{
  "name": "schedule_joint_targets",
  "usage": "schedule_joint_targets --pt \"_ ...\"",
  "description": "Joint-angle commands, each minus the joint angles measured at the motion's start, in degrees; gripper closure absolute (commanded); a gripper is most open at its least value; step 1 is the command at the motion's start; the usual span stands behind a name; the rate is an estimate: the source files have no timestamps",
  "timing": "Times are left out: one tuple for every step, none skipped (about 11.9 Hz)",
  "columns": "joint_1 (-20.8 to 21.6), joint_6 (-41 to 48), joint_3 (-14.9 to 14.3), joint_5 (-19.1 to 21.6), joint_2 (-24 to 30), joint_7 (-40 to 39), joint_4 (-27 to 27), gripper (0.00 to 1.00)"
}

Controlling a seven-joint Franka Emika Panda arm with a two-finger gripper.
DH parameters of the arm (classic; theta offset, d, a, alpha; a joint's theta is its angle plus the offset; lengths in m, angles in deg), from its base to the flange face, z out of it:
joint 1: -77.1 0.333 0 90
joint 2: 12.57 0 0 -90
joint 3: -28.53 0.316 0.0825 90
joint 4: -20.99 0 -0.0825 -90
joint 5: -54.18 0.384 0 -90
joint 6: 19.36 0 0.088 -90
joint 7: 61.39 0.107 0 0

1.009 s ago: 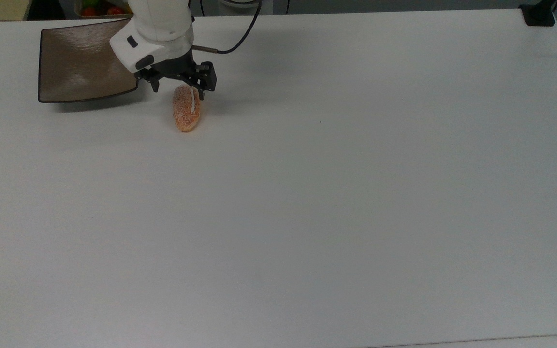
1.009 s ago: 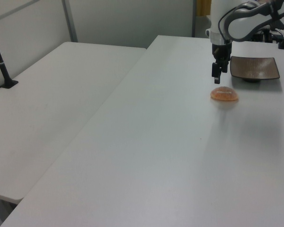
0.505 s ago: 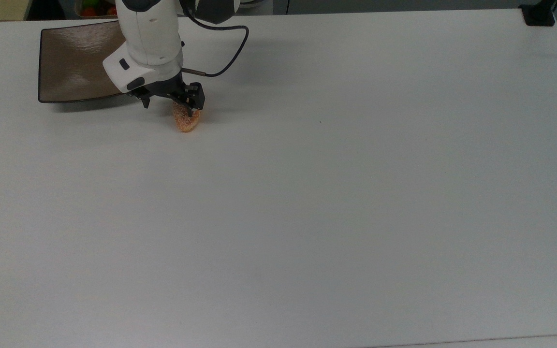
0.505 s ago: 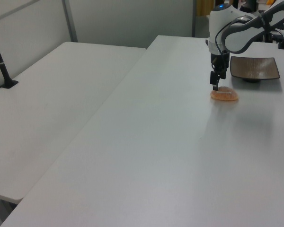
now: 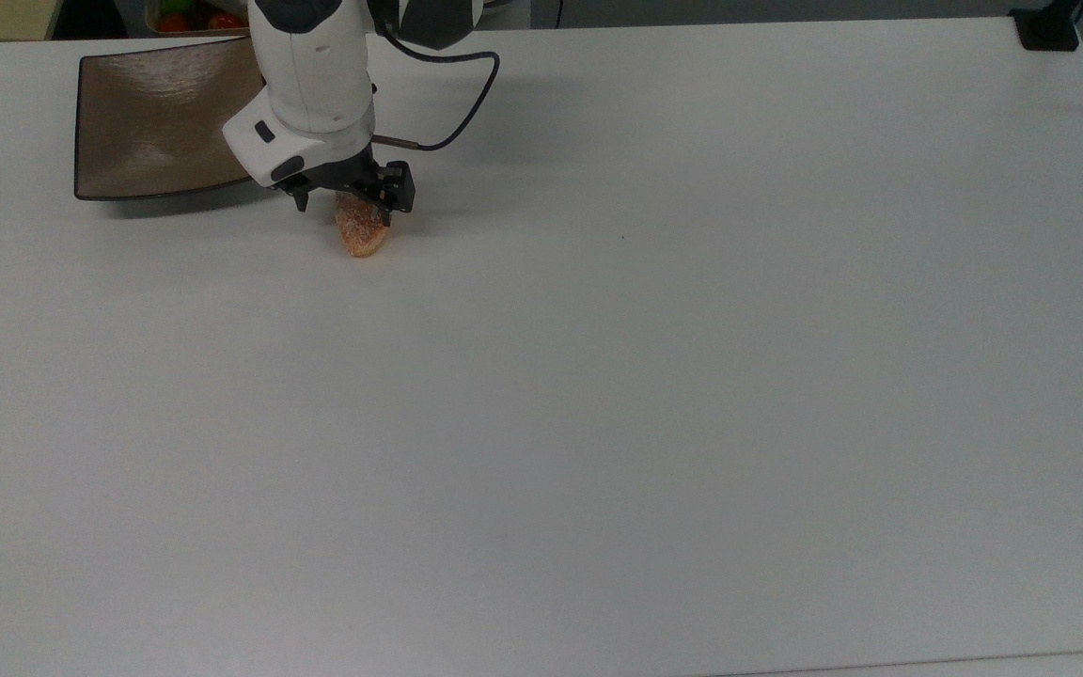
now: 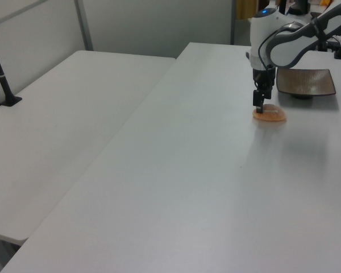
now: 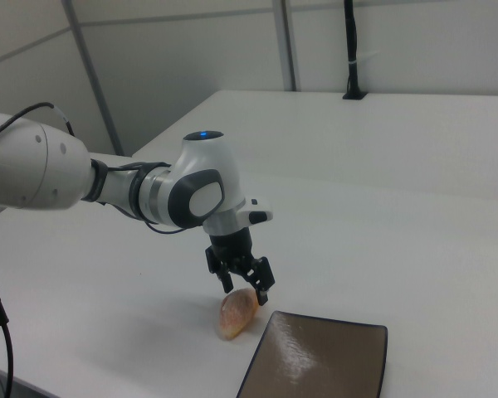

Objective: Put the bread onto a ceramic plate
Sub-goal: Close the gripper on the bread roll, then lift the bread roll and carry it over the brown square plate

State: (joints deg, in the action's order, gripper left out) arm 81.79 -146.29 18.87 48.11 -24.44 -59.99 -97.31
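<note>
The bread needs to go onto the ceramic plate (image 6: 305, 82), so I should grab it by its rounded end (image 6: 261, 115) with my gripper next.
The bread (image 5: 360, 233), a small orange-brown speckled bun, lies on the white table just off the plate's near right corner in the top view. My gripper (image 5: 346, 209) is down over the bun's far end, open, with one finger on each side of it. In the right view the gripper (image 7: 245, 290) sits on top of the bread (image 7: 236, 315), jaws apart. The square brown ceramic plate (image 5: 156, 122) stands bare at the top view's far left. The left view shows the gripper (image 6: 260, 107) at the bread (image 6: 271, 115), in front of the plate (image 6: 305, 82).
A tray of red and green fruit (image 5: 189, 17) sits behind the plate. A black mount (image 5: 1049, 28) stands at the table's far right corner in the top view. A second white table (image 6: 62, 114) with a black pole (image 6: 3, 79) adjoins in the left view.
The gripper has come down from above the bread to straddle its far end, then shifted slightly to the top view's right. The bread and the plate have not moved.
</note>
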Motion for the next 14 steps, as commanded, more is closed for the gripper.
schedule_joint_targets --pt "1.11 -0.6 -0.36 -0.87 1.23 -0.17 -2.63 0.0" --pt "1.11 -0.6 -0.27 -0.95 1.32 -0.26 -2.72 0.13" --pt "1.11 -0.52 -0.27 -0.95 1.41 -0.26 -2.72 0.43" --pt "1.11 -0.52 -0.27 -0.95 1.58 -0.26 -2.64 0.49" --pt "1.02 -0.52 -0.27 -0.95 1.76 -0.26 -2.55 0.54" --pt "1.02 -0.52 -0.27 -0.95 2.02 -0.26 -2.46 0.54" --pt "0.94 -0.6 -0.27 -0.87 2.63 -0.17 -2.29 0.54" --pt "0.76 -0.78 -0.27 -0.87 3.42 -0.26 -2.02 0.54" --pt "0.41 -0.69 -0.35 -0.87 3.95 -0.26 -1.67 0.54" --pt "0.06 -0.87 -0.36 -0.87 4.83 -0.35 -1.32 0.53" --pt "-0.47 -1.22 -0.53 -0.87 5.1 -0.7 -1.23 0.53" --pt "-0.82 -1.22 -1.14 -0.87 5.62 -0.79 -1.06 0.53" --pt "-0.91 -1.22 -2.54 -0.87 6.41 -0.79 -0.88 0.53" --pt "-0.91 -1.22 -4.03 -0.87 7.64 -0.87 -0.79 0.53"
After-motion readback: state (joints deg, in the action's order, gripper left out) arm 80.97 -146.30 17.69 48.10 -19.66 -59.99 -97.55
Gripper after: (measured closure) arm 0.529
